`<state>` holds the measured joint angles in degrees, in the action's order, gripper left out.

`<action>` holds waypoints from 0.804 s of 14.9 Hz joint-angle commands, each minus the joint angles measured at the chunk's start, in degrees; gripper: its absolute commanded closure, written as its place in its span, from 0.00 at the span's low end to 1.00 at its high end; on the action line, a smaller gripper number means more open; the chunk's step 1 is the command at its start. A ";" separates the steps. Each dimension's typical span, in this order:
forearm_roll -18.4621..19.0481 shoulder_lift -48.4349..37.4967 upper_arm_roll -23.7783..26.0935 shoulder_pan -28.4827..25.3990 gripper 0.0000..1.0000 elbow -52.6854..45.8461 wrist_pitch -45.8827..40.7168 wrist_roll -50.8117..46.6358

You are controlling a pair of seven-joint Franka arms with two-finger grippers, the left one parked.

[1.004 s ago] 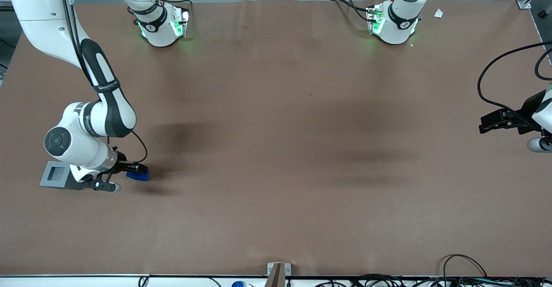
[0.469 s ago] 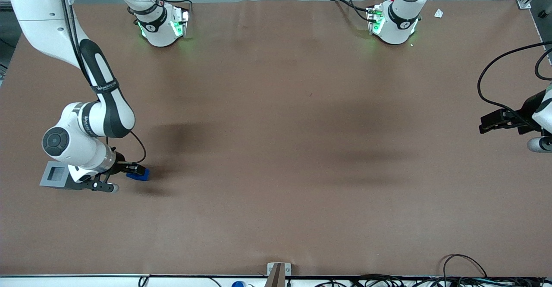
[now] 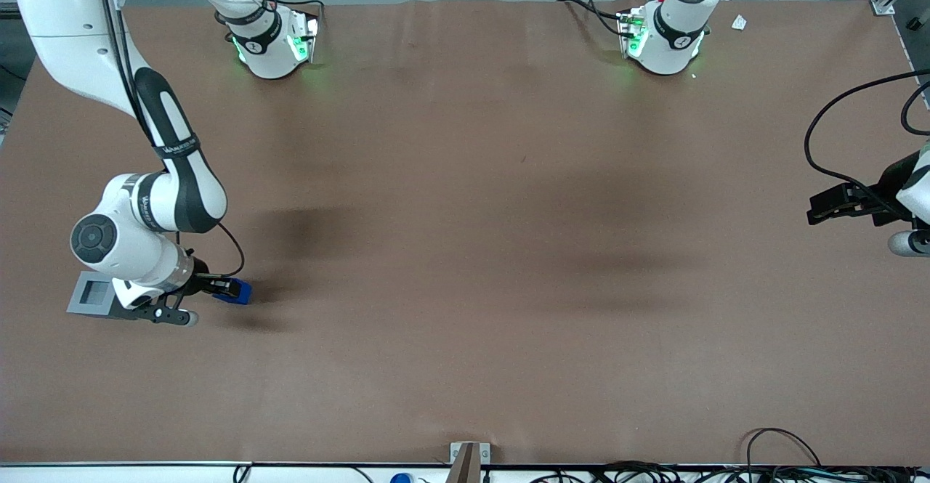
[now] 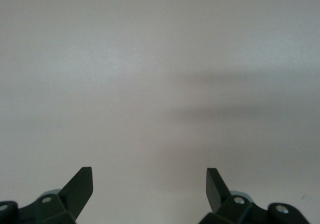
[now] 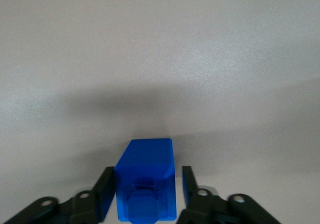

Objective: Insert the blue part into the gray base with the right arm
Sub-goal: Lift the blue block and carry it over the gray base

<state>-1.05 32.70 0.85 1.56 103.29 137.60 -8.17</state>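
My right gripper should next grip the blue part by its sides, leaving the blue part's end free to enter the gray base's hole (image 3: 94,291).
The blue part (image 3: 237,292) rests on the brown table, beside the gray base (image 3: 93,293) and a little way from it toward the parked arm's end. The base's square recess faces up, and the right arm's wrist (image 3: 149,269) partly overhangs it. My gripper (image 3: 220,286) straddles the blue part (image 5: 146,181). In the right wrist view one finger (image 5: 106,191) lies against the block's side, and the other finger (image 5: 188,184) stands a narrow gap away from it. The gripper (image 5: 146,172) is open.
The two arm bases (image 3: 272,43) (image 3: 665,36) stand at the table edge farthest from the front camera. A small metal bracket (image 3: 468,454) sits at the nearest edge. The parked arm's gripper (image 3: 846,203) and its cable hang over the table's other end.
The right arm has shifted slightly toward the gray base and its gripper has drawn back a little from the blue part. The blue part has barely moved.
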 commanded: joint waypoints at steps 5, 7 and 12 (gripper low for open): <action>0.79 0.96 0.46 0.64 0.79 -0.90 0.21 -0.62; 0.70 0.96 0.46 0.99 0.95 -1.07 -0.31 -0.10; 0.53 0.61 0.55 4.06 0.99 -9.93 -12.41 3.84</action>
<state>-0.97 33.08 0.69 2.91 98.77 131.52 -7.19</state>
